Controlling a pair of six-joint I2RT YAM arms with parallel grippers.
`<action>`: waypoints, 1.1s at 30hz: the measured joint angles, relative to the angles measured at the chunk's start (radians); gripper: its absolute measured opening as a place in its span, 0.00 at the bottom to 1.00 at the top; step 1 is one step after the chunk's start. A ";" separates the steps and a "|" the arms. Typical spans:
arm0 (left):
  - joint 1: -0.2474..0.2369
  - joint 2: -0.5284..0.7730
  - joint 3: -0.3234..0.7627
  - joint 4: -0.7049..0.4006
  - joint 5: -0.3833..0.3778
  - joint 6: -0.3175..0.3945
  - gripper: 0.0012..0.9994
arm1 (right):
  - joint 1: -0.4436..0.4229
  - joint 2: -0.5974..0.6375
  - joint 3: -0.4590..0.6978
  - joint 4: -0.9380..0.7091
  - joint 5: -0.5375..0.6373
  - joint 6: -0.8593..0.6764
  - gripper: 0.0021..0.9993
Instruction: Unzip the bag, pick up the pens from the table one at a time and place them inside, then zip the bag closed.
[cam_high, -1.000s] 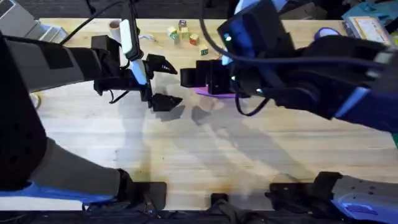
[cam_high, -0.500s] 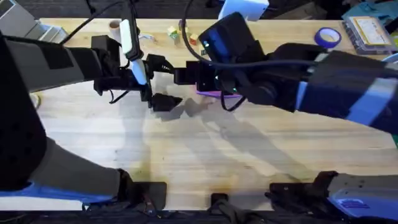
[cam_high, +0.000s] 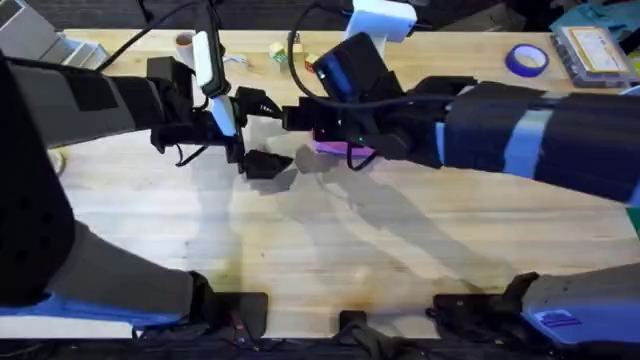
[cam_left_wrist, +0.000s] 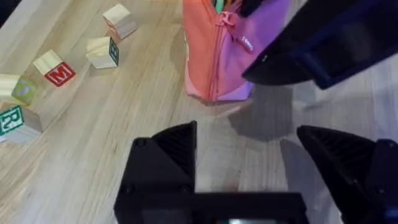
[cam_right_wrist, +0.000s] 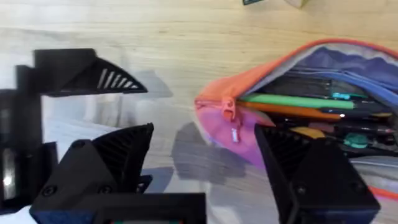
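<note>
The bag's opening (cam_left_wrist: 227, 5) is wide open around the pens, so next my left gripper will grab the bag by its narrow end below the zipper pull (cam_left_wrist: 219, 71).
The pink bag (cam_right_wrist: 217, 127) lies on the table (cam_high: 350, 250) with its zipper open, showing the purple-blue lining. A green pen (cam_right_wrist: 292, 101) rests inside it beside an orange one and some dark ones. The zipper pull (cam_right_wrist: 229, 112) hangs at the bag's near end. My right gripper (cam_right_wrist: 205, 168) is open just short of that end, with nothing between its fingers. In the overhead view the right gripper (cam_high: 300, 125) reaches across over the bag (cam_high: 345, 150). My left gripper (cam_high: 285, 137) stands open next to it. In the left wrist view the left gripper (cam_left_wrist: 249, 149) faces the bag (cam_left_wrist: 211, 56) end-on.
Wooden letter blocks (cam_left_wrist: 56, 68) are scattered on the table beyond the bag, also in the overhead view (cam_high: 290, 52). A blue tape roll (cam_high: 526, 60) and a clear box (cam_high: 590, 45) sit at the far right.
The right arm has swung left over the bag, bringing its gripper close to the left gripper. The left arm has stayed still.
</note>
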 joint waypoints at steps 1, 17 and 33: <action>0.000 0.000 0.000 0.000 0.000 0.000 0.99 | -0.004 0.006 0.000 0.002 0.000 0.000 0.97; 0.000 0.000 0.000 0.000 0.000 0.000 0.99 | -0.020 0.061 0.000 0.027 0.008 0.006 0.41; 0.000 0.000 0.000 0.000 0.000 0.000 0.99 | -0.020 0.064 0.000 0.036 0.081 0.011 0.03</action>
